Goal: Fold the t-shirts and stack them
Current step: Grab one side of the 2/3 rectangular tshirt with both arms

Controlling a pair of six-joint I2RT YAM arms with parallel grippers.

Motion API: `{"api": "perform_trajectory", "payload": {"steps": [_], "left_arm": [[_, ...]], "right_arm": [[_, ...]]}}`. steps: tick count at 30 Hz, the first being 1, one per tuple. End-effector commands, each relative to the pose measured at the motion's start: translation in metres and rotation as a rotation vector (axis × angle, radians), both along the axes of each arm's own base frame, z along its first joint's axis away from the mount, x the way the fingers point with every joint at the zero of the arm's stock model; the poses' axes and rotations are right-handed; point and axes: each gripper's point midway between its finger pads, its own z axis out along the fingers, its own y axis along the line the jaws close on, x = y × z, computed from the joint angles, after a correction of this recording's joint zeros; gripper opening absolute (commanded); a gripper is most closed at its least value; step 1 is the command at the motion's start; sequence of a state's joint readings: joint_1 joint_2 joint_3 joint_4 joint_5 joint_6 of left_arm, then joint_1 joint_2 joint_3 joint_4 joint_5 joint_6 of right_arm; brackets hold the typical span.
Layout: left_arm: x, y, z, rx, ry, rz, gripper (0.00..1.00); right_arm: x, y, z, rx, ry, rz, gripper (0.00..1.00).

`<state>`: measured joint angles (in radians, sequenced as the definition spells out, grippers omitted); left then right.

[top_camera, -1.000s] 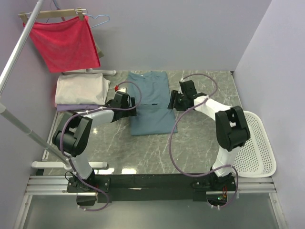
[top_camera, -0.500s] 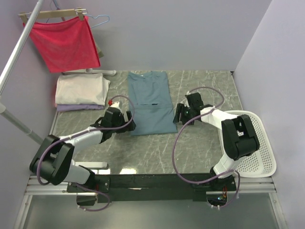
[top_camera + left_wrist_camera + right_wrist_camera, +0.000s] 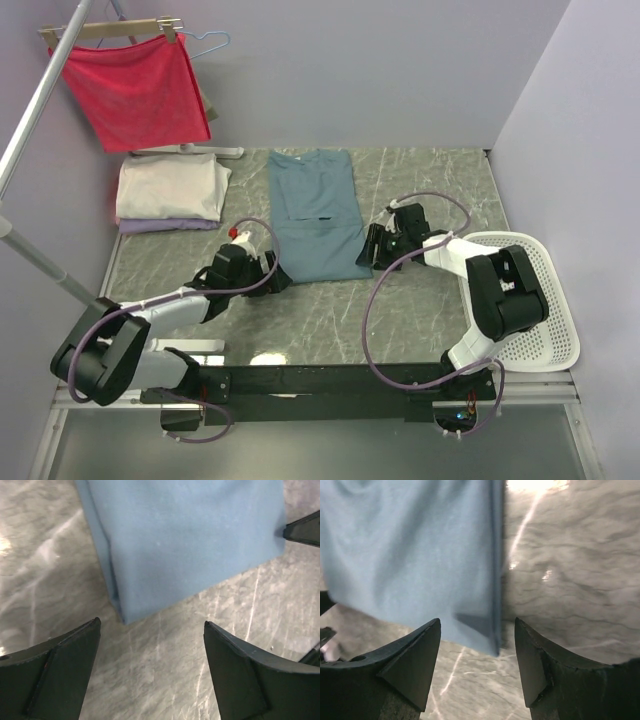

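My right gripper grabs the teal-blue t-shirt's near corner [image 3: 491, 645] next, opposite my left gripper's corner, to fold the t-shirt's near end over.
The teal-blue t-shirt [image 3: 315, 212] lies flat on the marble table as a long narrow strip with its sides folded in. My left gripper [image 3: 270, 275] is open and empty at its near left corner, which shows in the left wrist view [image 3: 185, 540]. My right gripper [image 3: 368, 258] is open and empty at its near right corner, seen in the right wrist view [image 3: 420, 555]. A folded cream-white shirt [image 3: 168, 187] lies on a folded lavender one [image 3: 165, 225] at the back left.
A red cloth [image 3: 135, 90] hangs on a wooden hanger from a slanted rail [image 3: 40, 95] at the back left. A white perforated tray [image 3: 545, 300] sits at the right edge. Purple walls close in the table.
Both grippers have slid toward me along the shirt's sides, from its middle to its near corners. The shirt's lower part lies about as it did before.
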<state>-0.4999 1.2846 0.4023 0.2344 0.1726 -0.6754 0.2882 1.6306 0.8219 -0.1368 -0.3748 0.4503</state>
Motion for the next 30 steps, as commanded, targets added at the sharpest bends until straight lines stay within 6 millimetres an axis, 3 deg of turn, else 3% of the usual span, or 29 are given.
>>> {"api": "perform_trajectory", "payload": {"steps": [1,5,8,12,15,16,17,19,23,27,30], "left_arm": [[0.000,-0.017,0.008,-0.094,-0.027,-0.041,0.87],[0.004,-0.019,0.001,-0.096,-0.017,-0.043,0.82],[0.008,-0.022,0.000,-0.099,-0.020,-0.043,0.71],[0.016,-0.026,-0.005,-0.086,-0.015,-0.043,0.26],[0.023,-0.029,-0.008,-0.072,-0.011,-0.047,0.02],[0.024,-0.028,-0.011,-0.061,-0.004,-0.049,0.01],[0.028,-0.030,-0.011,-0.056,-0.004,-0.049,0.01],[0.027,-0.032,-0.011,-0.052,-0.004,-0.066,0.01],[0.016,-0.024,-0.012,-0.025,0.018,-0.073,0.01],[-0.005,-0.009,-0.013,0.009,0.046,-0.067,0.01],[-0.022,-0.006,-0.007,-0.022,0.063,-0.077,0.01]], "right_arm": [[-0.022,0.009,-0.014,0.076,0.089,0.017,0.68],[-0.025,0.014,-0.019,0.106,0.113,0.032,0.66],[-0.026,0.015,-0.025,0.109,0.129,0.033,0.60],[-0.022,0.018,-0.030,0.116,0.141,0.035,0.49],[-0.017,0.021,-0.034,0.125,0.151,0.044,0.36],[-0.016,0.021,-0.035,0.124,0.154,0.040,0.27],[-0.015,0.022,-0.036,0.123,0.153,0.041,0.10],[-0.015,0.022,-0.033,0.125,0.150,0.044,0.00],[-0.025,0.017,-0.028,0.109,0.141,0.042,0.00],[-0.052,0.002,-0.027,0.071,0.154,0.004,0.00],[-0.069,0.003,-0.023,0.089,0.163,-0.012,0.00]]}}
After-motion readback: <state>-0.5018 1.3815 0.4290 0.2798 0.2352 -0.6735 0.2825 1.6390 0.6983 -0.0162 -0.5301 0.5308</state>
